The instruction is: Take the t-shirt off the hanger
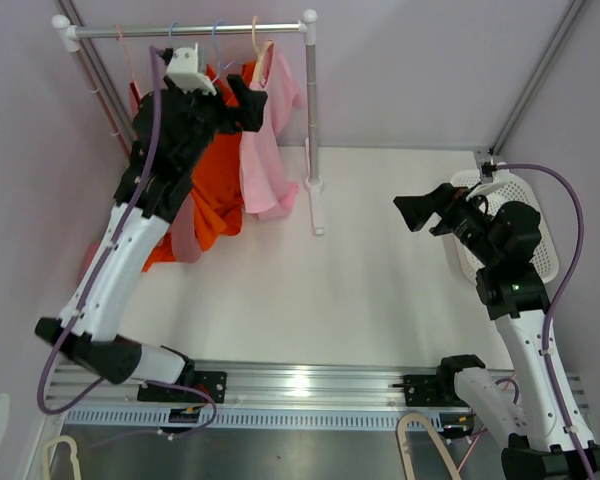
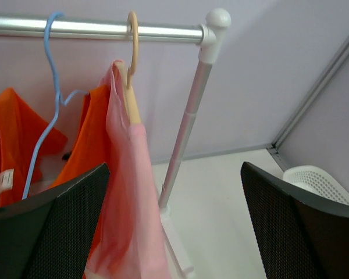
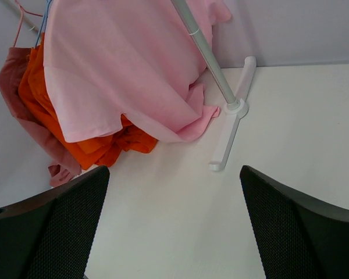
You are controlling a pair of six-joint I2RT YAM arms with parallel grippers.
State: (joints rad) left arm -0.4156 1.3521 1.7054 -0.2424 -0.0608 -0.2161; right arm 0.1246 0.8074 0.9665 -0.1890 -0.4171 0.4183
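The pink t-shirt (image 1: 265, 150) needs to stay free to remove. My left gripper will next grab the peach hanger by its neck just below the hook (image 1: 258, 52).
A pink t-shirt (image 1: 265, 150) hangs on a peach hanger (image 1: 257, 40) at the right end of the clothes rail (image 1: 190, 30). Its hem bunches on the table. My left gripper (image 1: 248, 105) is raised to the rail, open and empty, right beside the shirt's shoulder. In the left wrist view the pink t-shirt (image 2: 125, 192) and its hanger (image 2: 131, 52) lie just inside the left finger of the open left gripper (image 2: 173, 195). My right gripper (image 1: 420, 213) is open and empty above the table at the right. The right wrist view (image 3: 174, 197) faces the pink t-shirt (image 3: 122, 64) from a distance.
An orange shirt (image 1: 215, 200) on a blue hanger (image 2: 52, 87) and a dusty-pink garment (image 3: 23, 110) hang to the left of the pink one. The rack's upright post (image 1: 312, 110) and foot (image 3: 232, 125) stand just right of it. A white basket (image 1: 525, 225) sits at the right edge.
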